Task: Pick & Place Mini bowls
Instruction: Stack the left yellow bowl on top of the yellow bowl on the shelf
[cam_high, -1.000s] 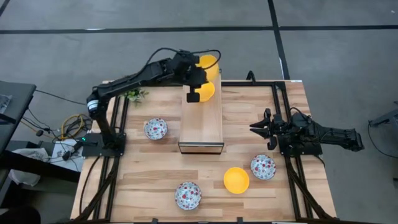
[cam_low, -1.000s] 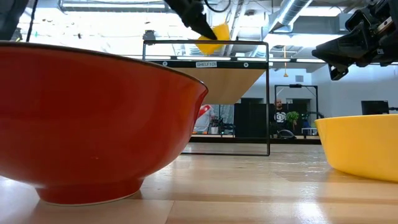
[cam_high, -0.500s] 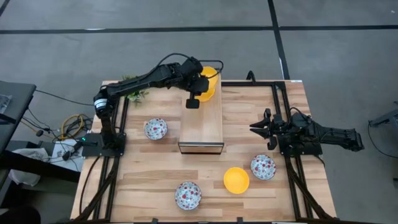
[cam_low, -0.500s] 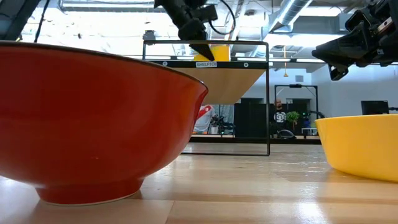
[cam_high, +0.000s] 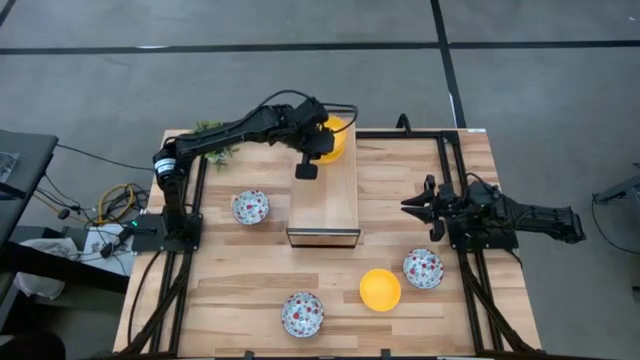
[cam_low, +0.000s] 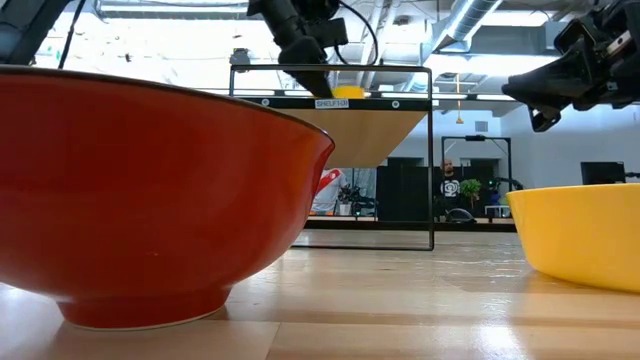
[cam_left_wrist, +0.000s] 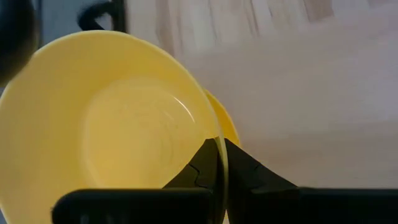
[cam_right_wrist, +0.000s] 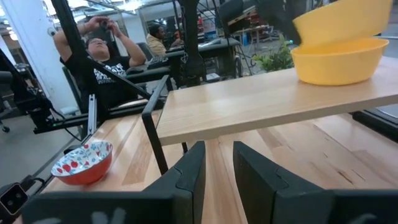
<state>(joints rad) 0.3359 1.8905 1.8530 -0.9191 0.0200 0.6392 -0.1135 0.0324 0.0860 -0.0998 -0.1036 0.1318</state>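
Note:
Only a crescent of the lower yellow bowl shows past the held bowl's rim, so my left gripper now releases the held bowl.
My left gripper is over the far end of the raised wooden shelf, shut on a plain yellow mini bowl. A second yellow bowl stands on the shelf right under it. A third yellow bowl and three floral bowls rest on their bases on the table. My right gripper hovers open near the table's right edge, touching nothing. My left gripper pinches the yellow bowl's rim, one finger inside the bowl and one outside. The bowl sits tilted in the hold, its underside down in the mouth of the lower yellow bowl; whether the two touch I cannot tell.
A small green plant stands at the far left corner. Black frame rails run along both table sides. In the low view a red-sided bowl and a yellow bowl fill the foreground. People show in the room beyond the table.
My left gripper has moved down toward the shelf's far end, still shut on the yellow bowl. The bowl has come down from well above the shelf and is less tipped, now over the second yellow bowl.

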